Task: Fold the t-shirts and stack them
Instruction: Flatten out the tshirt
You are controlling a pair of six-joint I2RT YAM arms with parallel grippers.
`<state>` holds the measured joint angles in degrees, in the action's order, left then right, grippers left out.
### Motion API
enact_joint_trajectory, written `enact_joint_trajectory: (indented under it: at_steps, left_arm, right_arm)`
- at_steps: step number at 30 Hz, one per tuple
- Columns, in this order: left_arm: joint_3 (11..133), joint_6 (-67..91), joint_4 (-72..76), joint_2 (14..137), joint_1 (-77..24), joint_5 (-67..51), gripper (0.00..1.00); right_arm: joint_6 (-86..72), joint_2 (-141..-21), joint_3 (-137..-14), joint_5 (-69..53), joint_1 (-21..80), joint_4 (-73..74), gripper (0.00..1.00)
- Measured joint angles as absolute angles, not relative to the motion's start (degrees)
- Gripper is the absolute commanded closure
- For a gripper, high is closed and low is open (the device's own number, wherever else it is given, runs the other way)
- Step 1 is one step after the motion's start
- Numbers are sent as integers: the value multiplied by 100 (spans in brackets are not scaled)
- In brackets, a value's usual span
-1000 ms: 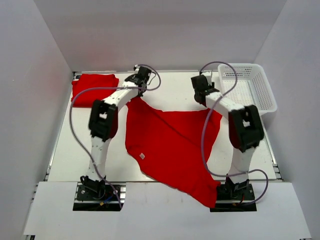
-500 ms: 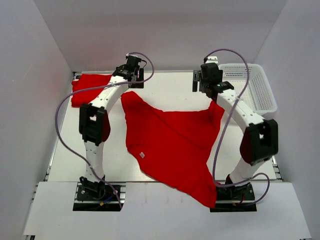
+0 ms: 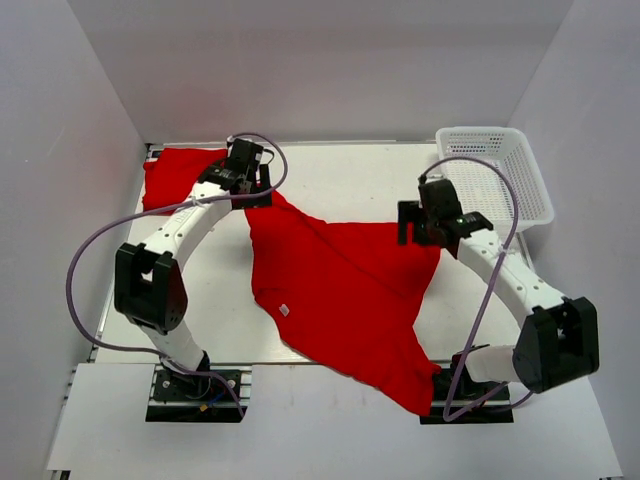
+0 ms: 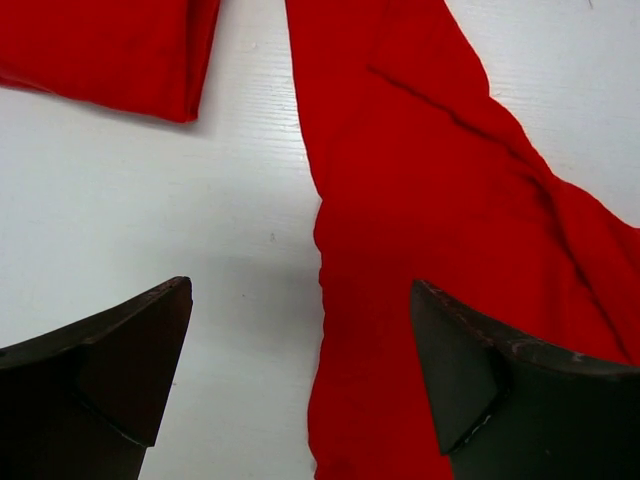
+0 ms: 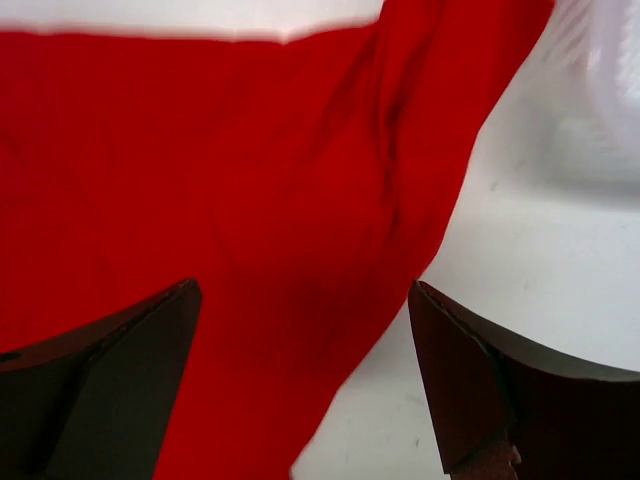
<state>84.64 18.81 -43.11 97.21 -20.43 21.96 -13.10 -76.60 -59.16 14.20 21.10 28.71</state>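
The spread red t-shirt has to be folded, so my left gripper will next grab its far corner nearest the folded one. The rest of it stays free to straighten for folding.
One red t-shirt [image 3: 340, 290] lies spread out in the middle of the table, its white neck label [image 3: 284, 311] showing and its near corner hanging over the front edge. A second t-shirt [image 3: 180, 175] lies folded at the back left. My left gripper [image 3: 252, 196] hovers open over the spread shirt's far left corner; in the left wrist view [image 4: 300, 370] its dark fingers [image 4: 110, 370] straddle the cloth's edge [image 4: 420, 220] without touching it. My right gripper [image 3: 412, 226] stands open above the shirt's right corner [image 5: 230, 180], nothing between its fingers [image 5: 480, 380].
A white mesh basket [image 3: 500, 175] stands at the back right, close to the right arm. The folded shirt [image 4: 100, 50] lies just left of the left gripper. White walls enclose the table on three sides.
Both grippers have opened and let go of the shirt's far corners. Both have drawn back from the far edge, the left one leftward and the right one nearer. The shirt now lies flat.
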Motion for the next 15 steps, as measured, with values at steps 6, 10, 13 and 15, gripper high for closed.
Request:
enact_joint_trajectory:
  at_steps: [6,10,13,15]
  left_arm:
    - [8624,2088,-4195,10232,-1979,2156,0]
    - [8943,2150,-4073,11048,-1732,1981,2]
    - [9107,2217,-3940,11550,-1525,1791,5]
    - [9225,2324,-3828,11817,-1409,1750,8]
  right_arm:
    - [-1356,-7319,-5113,1028,2171,3140,10]
    - [-1483,-7179,-4788,808,2174,3251,10]
    - [-1533,-7083,-4742,705,2178,3273,10]
    - [-1566,-7061,-4744,687,2178,3264,10]
